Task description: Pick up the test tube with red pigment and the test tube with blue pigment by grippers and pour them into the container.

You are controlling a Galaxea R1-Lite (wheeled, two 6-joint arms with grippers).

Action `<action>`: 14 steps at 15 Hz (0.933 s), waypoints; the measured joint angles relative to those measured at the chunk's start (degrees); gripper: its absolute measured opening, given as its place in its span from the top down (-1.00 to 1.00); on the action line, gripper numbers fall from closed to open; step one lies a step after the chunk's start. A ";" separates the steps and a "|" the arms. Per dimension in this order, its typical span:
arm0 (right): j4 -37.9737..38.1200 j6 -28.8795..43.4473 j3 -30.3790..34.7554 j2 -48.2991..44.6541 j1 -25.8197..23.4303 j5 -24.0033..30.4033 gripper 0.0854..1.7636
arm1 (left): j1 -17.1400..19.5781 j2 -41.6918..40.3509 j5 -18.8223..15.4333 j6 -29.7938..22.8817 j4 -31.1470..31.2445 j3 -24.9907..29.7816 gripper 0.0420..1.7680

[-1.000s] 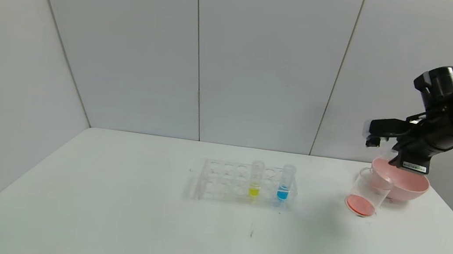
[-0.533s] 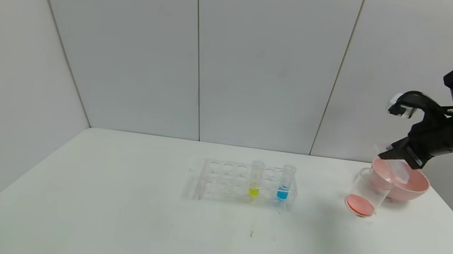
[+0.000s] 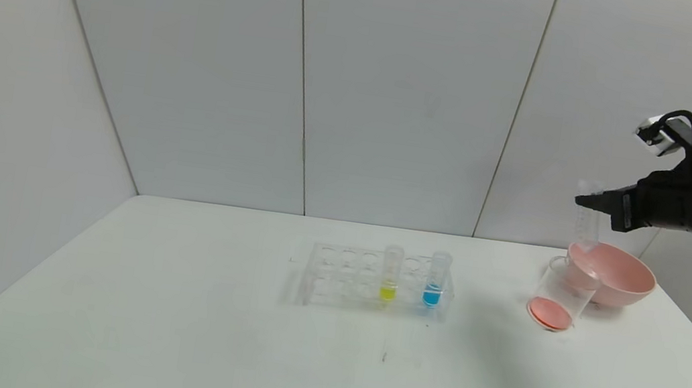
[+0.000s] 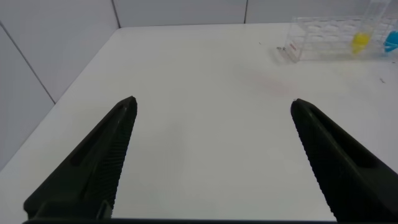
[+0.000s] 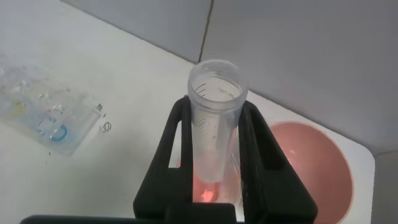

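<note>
The test tube hangs high in the head view, so I need to keep it in my right gripper until I have moved it about 16 cm across, over the pink bowl, and about 7 cm down. Only then should I let go.
My right gripper is shut on the test tube with red pigment, held upright above the container. The tube looks empty between the fingers, with no red left at its bottom. The container stands on the table against the pink bowl and holds orange-red liquid. The test tube with blue pigment stands in the clear rack; it also shows in the left wrist view. My left gripper is open and empty, low over the table's left side.
A tube with yellow liquid stands in the rack next to the blue one. The pink bowl sits behind the container at the table's far right, near the right edge. Grey wall panels close off the back.
My right gripper has swung from a tilted pouring pose over the container to level, rising and drawing back to the right. The tube now stands upright. The left arm has not moved.
</note>
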 joint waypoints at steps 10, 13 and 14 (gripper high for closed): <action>-37.02 13.49 27.43 -4.13 -5.60 -0.05 0.51 | 0.00 0.00 0.00 0.00 0.00 0.00 -1.00; -37.29 13.49 26.01 -2.60 -6.92 -0.18 0.51 | 0.00 0.02 0.00 0.00 -0.02 0.00 -1.00; -37.79 13.49 25.05 -1.55 -7.62 -0.22 0.51 | 0.00 0.02 0.00 0.00 -0.02 0.00 -1.00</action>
